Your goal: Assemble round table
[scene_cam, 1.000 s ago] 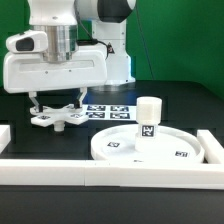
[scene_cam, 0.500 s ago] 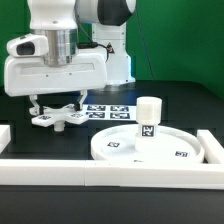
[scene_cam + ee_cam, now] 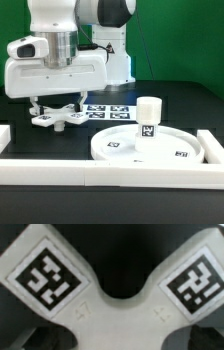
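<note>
The foot piece would be caught if my gripper closed, so it should close now: my fingertips are beside the foot piece's middle (image 3: 59, 117) (image 3: 122, 328), below the foot piece's tagged arms.
The flat cross-shaped foot piece (image 3: 60, 118) lies on the black table at the exterior view's left. My gripper (image 3: 57, 104) hangs straight over it with its fingers spread on either side of the piece, low and close to it. In the wrist view the foot piece (image 3: 112, 314) fills the picture, two tagged arms spreading away, with a dark finger at each lower corner; the gripper (image 3: 120, 341) straddles its middle. The large round disc (image 3: 120, 148) lies at the exterior view's right with the short cylinder leg (image 3: 148, 118) standing upright on it.
The marker board (image 3: 112, 110) lies flat behind the foot piece. Long white border rails run along the front (image 3: 100, 172), the exterior view's right (image 3: 212, 148) and the left (image 3: 5, 135). The arm's white base stands at the back.
The gripper has sunk very slightly over the foot piece. The parts have not moved.
</note>
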